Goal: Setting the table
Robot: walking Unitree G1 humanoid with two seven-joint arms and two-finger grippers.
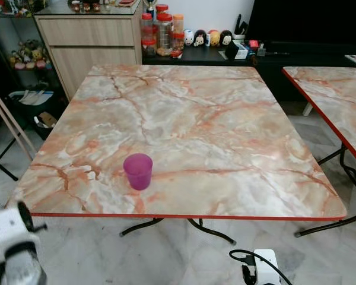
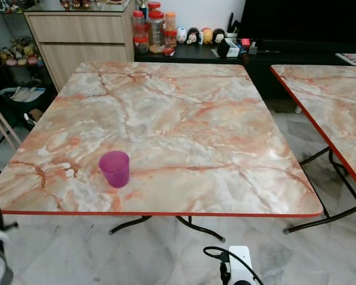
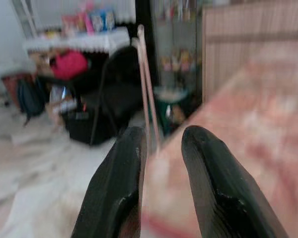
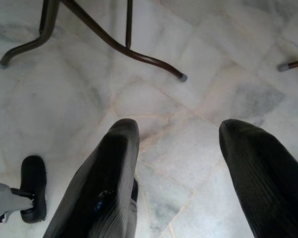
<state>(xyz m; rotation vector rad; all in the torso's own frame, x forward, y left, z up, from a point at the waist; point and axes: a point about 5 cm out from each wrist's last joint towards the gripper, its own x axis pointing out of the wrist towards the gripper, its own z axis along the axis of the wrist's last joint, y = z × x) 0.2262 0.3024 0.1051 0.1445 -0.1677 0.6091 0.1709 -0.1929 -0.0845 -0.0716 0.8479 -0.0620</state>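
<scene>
Next, my left gripper takes hold of the cup by its thin open rim, since the cup's round sides slope inward toward its base.
A translucent purple cup [image 1: 137, 171] stands upright near the front left of a square marble-pattern table [image 1: 225, 136] with a red edge. Nothing else is on the table. My left arm [image 1: 15, 249] is low at the front left, below the table's corner and apart from the cup. In the blurred left wrist view, the left gripper [image 3: 164, 136] is open by a narrow gap with nothing in it, and the table's edge lies beyond it. My right arm [image 1: 258, 267] hangs below the front edge. The right gripper [image 4: 176, 129] is open wide over the floor, holding nothing.
A second marble table [image 1: 338, 101] stands close on the right. Behind are a wooden cabinet [image 1: 89, 41], jars with red lids [image 1: 163, 29] and a black console with small toys [image 1: 213, 38]. Wooden slats [image 1: 6, 124] lean at the left. Curved table legs [image 4: 114, 44] cross the marble floor.
</scene>
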